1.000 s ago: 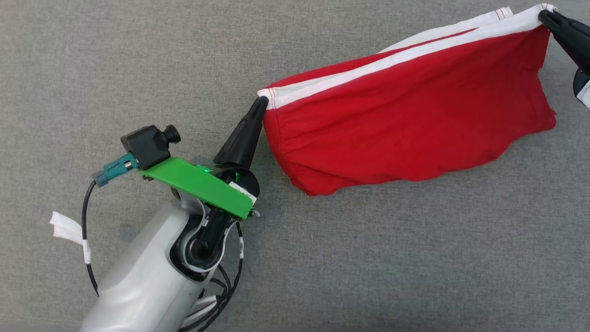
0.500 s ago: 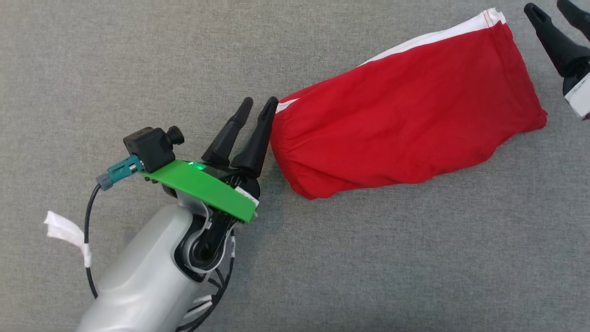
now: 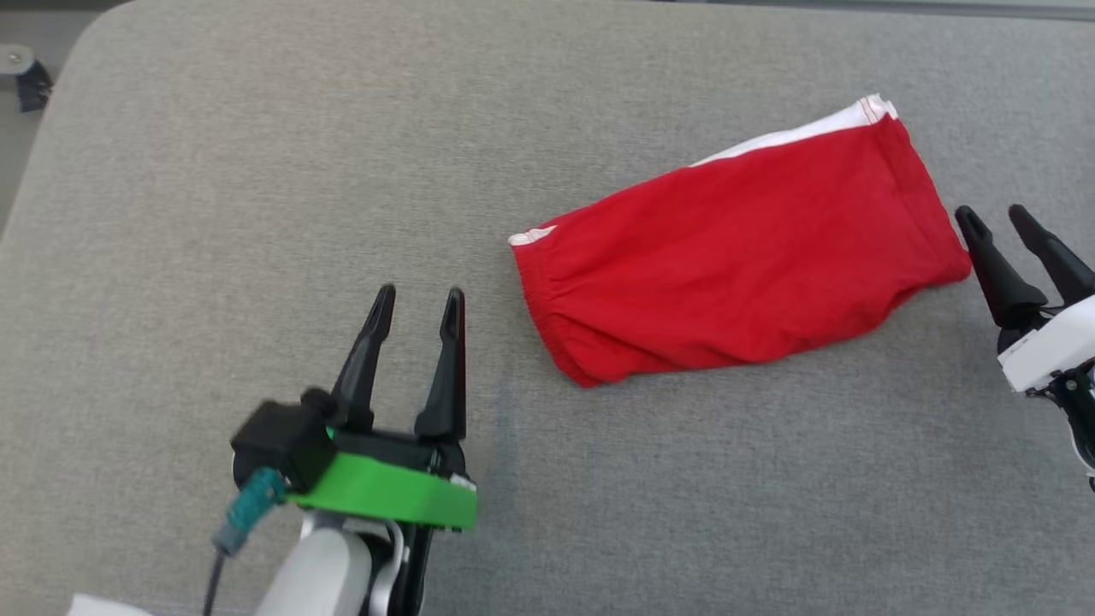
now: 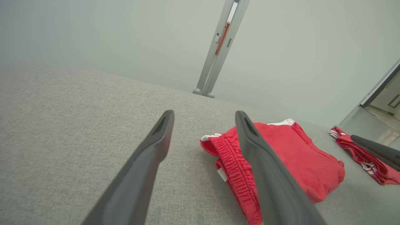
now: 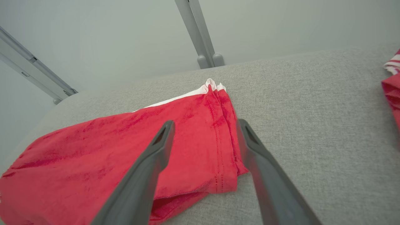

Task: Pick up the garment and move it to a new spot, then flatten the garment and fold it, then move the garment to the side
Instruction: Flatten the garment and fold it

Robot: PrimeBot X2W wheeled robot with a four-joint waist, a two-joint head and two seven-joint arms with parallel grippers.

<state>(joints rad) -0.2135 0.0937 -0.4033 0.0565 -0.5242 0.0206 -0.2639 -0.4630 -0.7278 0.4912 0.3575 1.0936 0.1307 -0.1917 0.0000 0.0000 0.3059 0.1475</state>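
Observation:
Next, my right gripper grabs the red garment [image 3: 729,267] by its stitched hem [image 3: 920,195] to fold it.
The red garment [image 3: 736,257], with a white stripe along its far edge, lies folded on the grey fabric surface [image 3: 257,171]. My left gripper [image 3: 419,295] stands open to the garment's left, apart from it, with nothing between its fingers. My right gripper [image 3: 992,214] is open just off the garment's right end. In the left wrist view the garment [image 4: 293,156] sits past the right finger of the open gripper [image 4: 203,114]. In the right wrist view the open gripper [image 5: 206,122] hovers over the garment's hemmed end [image 5: 125,150].
A second red garment with white stripes [image 4: 347,143] lies further right, also at the picture's edge [image 5: 392,90]. The surface's rounded left corner [image 3: 60,77] is on the far side. Grey metal posts [image 4: 218,47] [image 5: 200,37] stand behind the far edge.
Both grippers have let go of the garment's corners, opened and drawn back. The garment now lies folded with less white showing. The head camera has shifted, bringing the surface's corner into view.

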